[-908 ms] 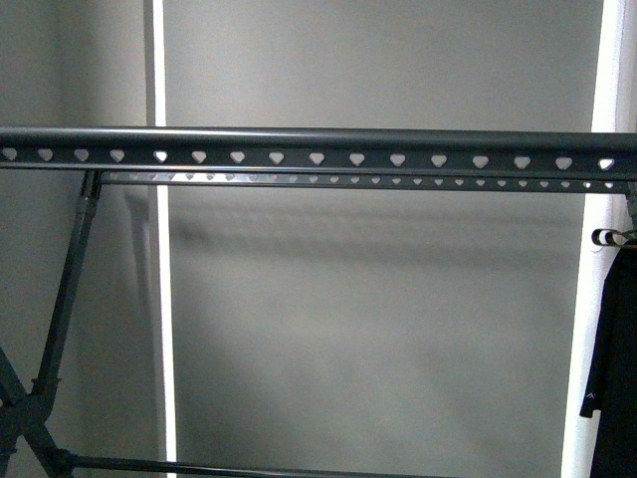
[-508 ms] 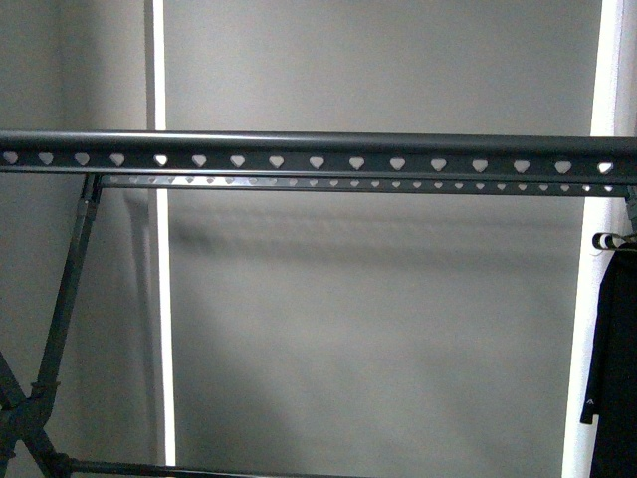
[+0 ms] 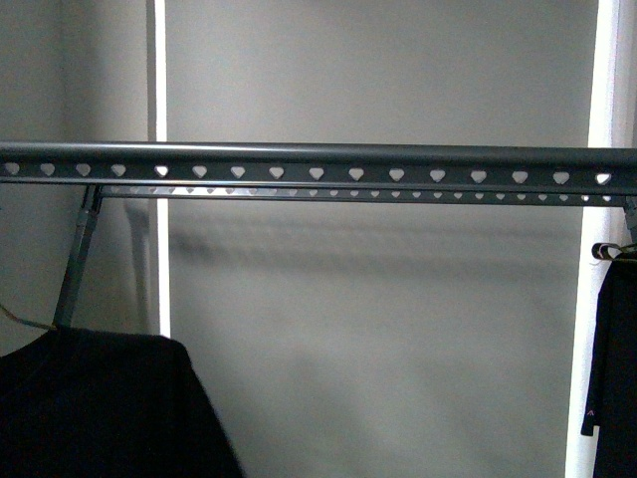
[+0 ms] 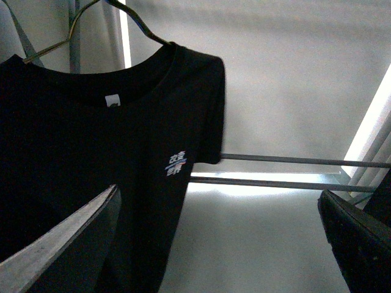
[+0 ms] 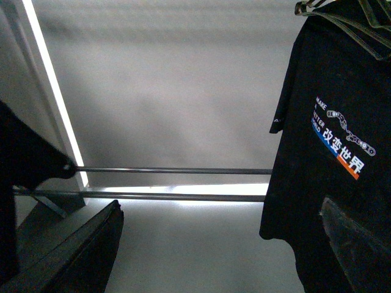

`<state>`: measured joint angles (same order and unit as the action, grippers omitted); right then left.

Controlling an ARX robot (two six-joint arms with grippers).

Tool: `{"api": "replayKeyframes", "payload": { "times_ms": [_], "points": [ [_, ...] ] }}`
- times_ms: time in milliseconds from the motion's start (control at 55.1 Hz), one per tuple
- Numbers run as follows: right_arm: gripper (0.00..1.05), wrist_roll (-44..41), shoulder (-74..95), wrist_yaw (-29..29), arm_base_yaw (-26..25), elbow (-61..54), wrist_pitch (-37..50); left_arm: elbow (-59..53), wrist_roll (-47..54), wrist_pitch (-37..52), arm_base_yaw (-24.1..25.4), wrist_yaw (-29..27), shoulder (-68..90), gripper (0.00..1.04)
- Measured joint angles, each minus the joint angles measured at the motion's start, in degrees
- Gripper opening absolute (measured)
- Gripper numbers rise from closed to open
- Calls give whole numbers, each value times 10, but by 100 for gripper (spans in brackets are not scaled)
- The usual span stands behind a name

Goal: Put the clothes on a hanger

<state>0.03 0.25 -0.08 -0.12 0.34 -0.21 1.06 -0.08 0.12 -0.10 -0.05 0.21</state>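
Observation:
The T-shirt's collar [image 4: 110, 90] should stay free to settle around the wire hanger, so my left gripper should grab the shoulder nearer to the chest print [image 4: 12, 72] on the black T-shirt next.
The dark grey rack's rail [image 3: 318, 164], punched with heart-shaped holes, runs across the front view. A black T-shirt [image 3: 100, 408] on a thin wire hanger [image 3: 25, 324] shows at the lower left, below the rail. In the left wrist view this shirt [image 4: 79, 134] has a small white and blue chest print. My left gripper [image 4: 214, 244] is open and empty beside it. A second black T-shirt [image 5: 342, 110], printed "MAKE A BETTER WORLD" with a chain, hangs at the right end [image 3: 612, 358]. My right gripper [image 5: 211, 244] is open and empty, with one finger [image 5: 354, 238] in front of that shirt.
A second, thinner rail [image 3: 358, 192] runs behind the first. The rack's leg [image 3: 80, 259] slants down at the left. Two low crossbars [image 5: 171, 183] run near the floor. A grey wall with bright vertical light strips [image 3: 159, 259] stands behind.
The black T-shirt on the wire hanger has come up into the front view at the lower left. The rail now sits a little lower in the picture.

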Motion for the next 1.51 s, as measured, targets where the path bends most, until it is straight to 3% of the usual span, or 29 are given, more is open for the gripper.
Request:
{"api": "replayKeyframes", "payload": {
  "times_ms": [472, 545, 563, 581, 635, 672, 762, 889, 1017, 1289, 1507],
  "points": [
    [97, 0, 0, 0, 0, 0, 0, 0, 0, -1, 3, 10, 2, 98],
    [97, 0, 0, 0, 0, 0, 0, 12, 2, 15, 70, 182, 58, 98],
    [97, 0, 0, -2, 0, 0, 0, 21, 0, 37, 103, 272, 97, 98],
    [97, 0, 0, -2, 0, 0, 0, 28, -2, 55, 121, 314, 122, 98],
    [97, 0, 0, -1, 0, 0, 0, 64, -28, 122, 152, 402, 204, 98],
    [97, 0, 0, 0, 0, 0, 0, 90, -48, 158, 151, 411, 248, 98],
    [97, 0, 0, 0, 0, 0, 0, 167, -144, 216, 118, 337, 353, 98],
    [97, 0, 0, 0, 0, 0, 0, 275, -333, 228, 37, 178, 491, 98],
    [97, 0, 0, 0, 0, 0, 0, 360, -450, 225, -21, 70, 598, 98],
    [97, 0, 0, 0, 0, 0, 0, 433, -533, 221, -37, -26, 744, 98],
    [97, 0, 0, 0, 0, 0, 0, 500, -545, 221, -39, -56, 825, 98]
  ]
}}
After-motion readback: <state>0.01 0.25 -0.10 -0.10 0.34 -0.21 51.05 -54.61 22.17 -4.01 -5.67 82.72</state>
